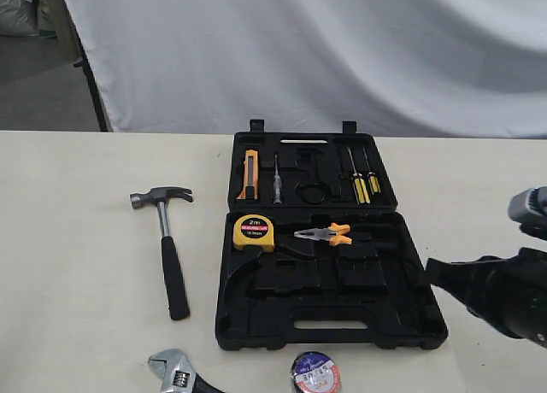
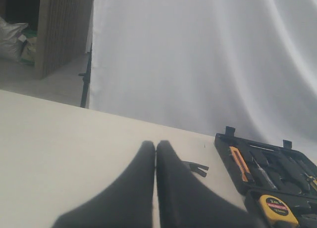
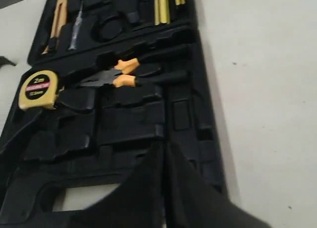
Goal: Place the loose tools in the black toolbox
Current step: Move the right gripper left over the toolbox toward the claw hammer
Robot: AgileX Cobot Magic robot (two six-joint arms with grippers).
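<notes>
I should next take hold of the claw hammer by its steel handle (image 1: 163, 218) with my right gripper, and then put the claw hammer into the black toolbox with it.
The black toolbox (image 1: 376, 284) lies open in the middle of the table. Left of it rests the claw hammer (image 1: 173, 273), its steel head pointing away from the front edge. At the front edge lie the silver adjustable wrench (image 1: 175, 369) and the dark tape roll (image 1: 314, 373), both partly cut off. My right gripper (image 1: 430, 270) is shut and empty, hovering at the toolbox's right side; in the right wrist view it (image 3: 163, 146) hangs over the near half of the toolbox (image 3: 129, 130). My left gripper (image 2: 156, 144) is shut and empty above bare table, with the hammer's claw (image 2: 196, 167) just beyond it.
The toolbox holds a yellow tape measure (image 1: 253, 231), orange-handled pliers (image 1: 329, 234), an orange knife (image 1: 249, 173) and yellow-handled screwdrivers (image 1: 363, 184). A white cloth hangs behind the table. The left arm is outside the exterior view.
</notes>
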